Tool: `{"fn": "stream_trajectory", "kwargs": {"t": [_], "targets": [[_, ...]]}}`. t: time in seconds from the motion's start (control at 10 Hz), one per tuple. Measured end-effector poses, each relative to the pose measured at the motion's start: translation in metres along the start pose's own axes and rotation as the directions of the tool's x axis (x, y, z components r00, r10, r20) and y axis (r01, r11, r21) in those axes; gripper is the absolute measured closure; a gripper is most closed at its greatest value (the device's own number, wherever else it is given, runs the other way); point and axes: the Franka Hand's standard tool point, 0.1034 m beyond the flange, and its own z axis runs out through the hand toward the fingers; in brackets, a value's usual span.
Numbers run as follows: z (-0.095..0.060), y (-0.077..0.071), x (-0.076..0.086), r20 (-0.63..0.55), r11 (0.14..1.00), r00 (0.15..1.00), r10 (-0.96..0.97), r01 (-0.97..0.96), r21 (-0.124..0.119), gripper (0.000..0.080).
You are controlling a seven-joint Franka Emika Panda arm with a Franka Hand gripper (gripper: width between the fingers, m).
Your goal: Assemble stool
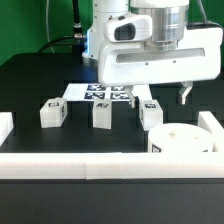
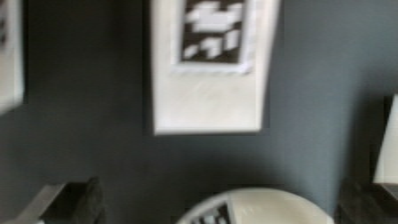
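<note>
The gripper should first lower about 3 cm toward the white leg and then close on it, because the leg is still below the gripper's fingers and they would miss if they closed now.
Three short white tagged legs stand in a row on the black table: one (image 1: 52, 112) toward the exterior view's left, one (image 1: 102, 113) in the middle, one (image 1: 150, 114) toward the right. The round white seat (image 1: 186, 140) lies in front of that last leg. My gripper (image 1: 163, 97) hangs open just above the right-hand leg, holding nothing. In the wrist view the right-hand leg shows as a rectangular white tagged block (image 2: 267, 208), blurred, with dark fingers (image 2: 64, 204) well clear of it on both sides.
The marker board (image 1: 100, 93) (image 2: 210, 65) lies flat behind the legs. A long white rail (image 1: 100, 166) runs along the front, with white rail ends at the left (image 1: 5, 126) and right (image 1: 212, 124). The arm's white body fills the upper right.
</note>
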Motion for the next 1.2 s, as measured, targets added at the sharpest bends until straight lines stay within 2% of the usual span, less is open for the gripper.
{"fn": "stream_trajectory", "kwargs": {"t": [0.2,0.3,0.7,0.9,1.2], "targets": [[0.004,-0.001,-0.003,0.024,1.0,1.0,-0.009,0.009,-0.001,0.015],[0.005,-0.001,-0.008,0.083,1.0,0.997,-0.009,0.009,-0.002,0.015],[0.008,0.005,-0.009,0.329,1.0,0.944,-0.021,0.025,-0.009,0.015],[0.009,0.005,-0.014,0.485,1.0,0.874,-0.017,0.027,-0.014,0.015],[0.019,0.007,-0.022,0.645,0.999,0.764,-0.01,0.029,-0.02,0.015]]}}
